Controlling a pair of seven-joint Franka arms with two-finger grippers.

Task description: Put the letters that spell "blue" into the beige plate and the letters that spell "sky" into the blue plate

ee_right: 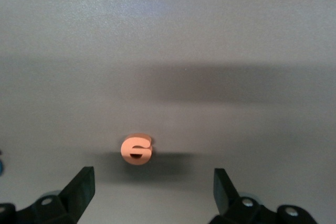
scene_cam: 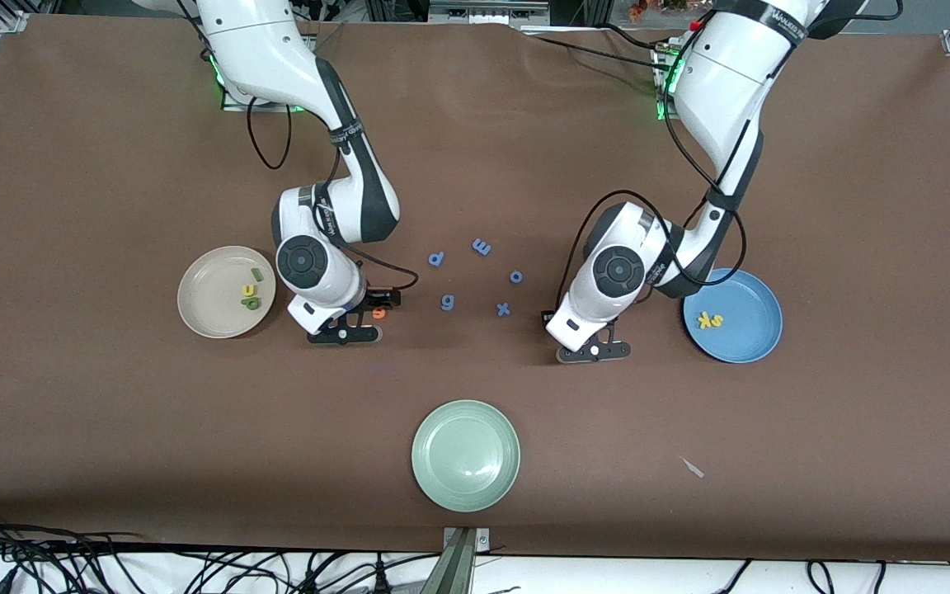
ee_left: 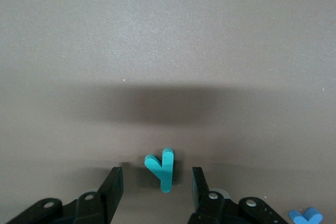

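My left gripper should close on the teal y's stem [ee_left: 166, 181]: its fingers are level with the stem in the left wrist view.
The beige plate [scene_cam: 203, 309] toward the right arm's end holds a green l [scene_cam: 257, 274], a yellow u [scene_cam: 247, 289] and a green b [scene_cam: 253, 303]. An orange e [scene_cam: 379, 312] lies on the table beside my right gripper [scene_cam: 345, 333]. In the right wrist view the e [ee_right: 136, 149] sits just ahead of the wide-open right gripper [ee_right: 154, 182], untouched. The blue plate [scene_cam: 751, 346] holds a yellow s and k [scene_cam: 710, 320]. My left gripper [scene_cam: 594, 351] stands low over the table beside it. The teal y [ee_left: 161, 169] lies flat at the open left gripper's [ee_left: 156, 182] fingertips, clear of both fingers.
Several small blue letters [scene_cam: 482, 246] lie scattered between the two grippers; one [ee_left: 307, 216] shows at the left wrist view's edge. A pale green plate [scene_cam: 465, 455] sits nearer the front camera, mid-table. A small pale scrap [scene_cam: 693, 468] lies beside it toward the left arm's end.
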